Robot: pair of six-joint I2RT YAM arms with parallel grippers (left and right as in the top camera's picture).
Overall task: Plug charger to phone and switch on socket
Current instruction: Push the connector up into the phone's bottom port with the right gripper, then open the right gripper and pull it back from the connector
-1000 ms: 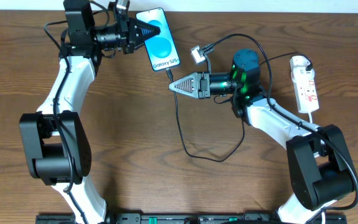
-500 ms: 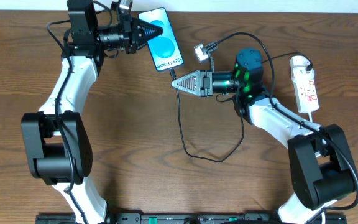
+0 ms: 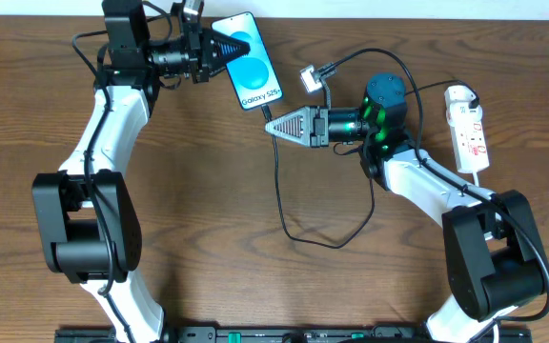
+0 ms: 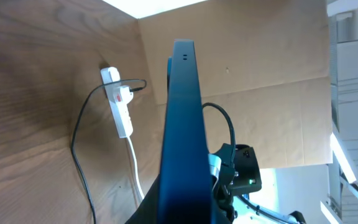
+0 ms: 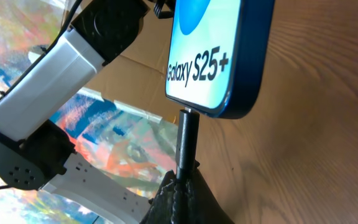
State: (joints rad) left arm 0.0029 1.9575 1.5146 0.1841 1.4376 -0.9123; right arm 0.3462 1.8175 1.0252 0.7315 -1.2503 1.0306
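Note:
The charger plug's black body reaches the phone's bottom edge and its metal tip is in the port, so my right gripper should release it.
The phone (image 3: 252, 63), blue screen up, is held off the table at the far middle by my left gripper (image 3: 229, 46), shut on its upper end. In the left wrist view I see the phone (image 4: 183, 118) edge-on between the fingers. My right gripper (image 3: 271, 127) is shut on the charger plug (image 5: 187, 134), whose tip meets the port in the phone's bottom edge (image 5: 219, 102); how deep it sits I cannot tell. The black charger cable (image 3: 281, 195) loops down over the table. The white socket strip (image 3: 469, 133) lies at the far right, and also shows in the left wrist view (image 4: 120, 106).
The small white block (image 3: 306, 80) between the phone and the right arm is the right arm's wrist camera. The black cable loop (image 3: 332, 243) lies in the table's middle. A white cord (image 4: 135, 168) runs from the socket toward the near edge.
The phone in my left gripper and my right gripper with the plug have both shifted slightly to the right, staying together.

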